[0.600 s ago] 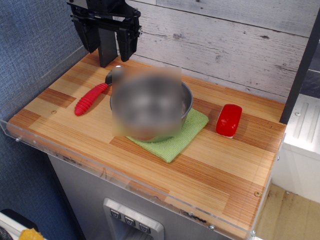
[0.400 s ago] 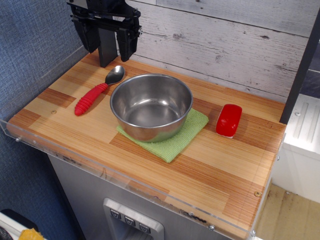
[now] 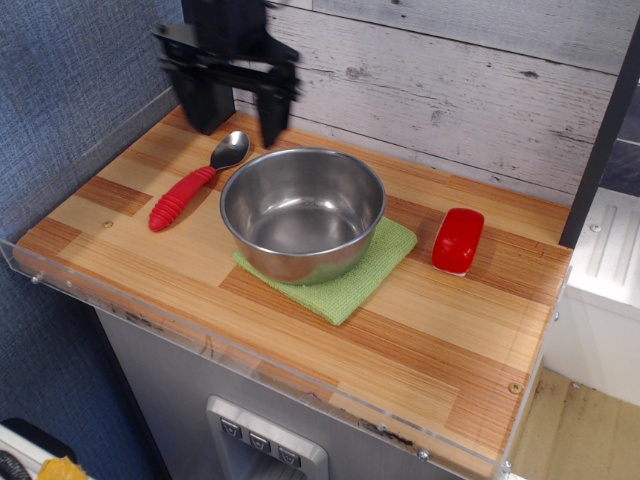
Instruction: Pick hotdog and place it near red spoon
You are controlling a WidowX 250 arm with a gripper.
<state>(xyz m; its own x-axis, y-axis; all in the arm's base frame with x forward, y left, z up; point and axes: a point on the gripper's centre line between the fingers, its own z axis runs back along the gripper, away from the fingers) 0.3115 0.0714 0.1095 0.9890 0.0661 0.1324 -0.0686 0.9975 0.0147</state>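
The gripper grabs the hotdog across the middle of its red oblong body (image 3: 458, 240) next, to set the hotdog near the red spoon (image 3: 195, 182).
The hotdog (image 3: 458, 240) is a small glossy red oblong lying on the wooden table at the right, beside the green cloth. The red spoon (image 3: 195, 182) lies at the left with its ribbed red handle toward the front and its silver bowl toward the back. My gripper (image 3: 236, 122) hangs at the back left, above the table just behind the spoon's bowl. Its black fingers are spread apart and nothing is between them. It is far from the hotdog.
A steel bowl (image 3: 303, 211) stands on a green cloth (image 3: 345, 273) in the middle, between the spoon and the hotdog. A wood-plank wall runs behind the table. A clear acrylic lip (image 3: 250, 350) edges the front and left.
My gripper has shifted a little to the right and its fingers are still spread wide. The hotdog, spoon and bowl have not moved.
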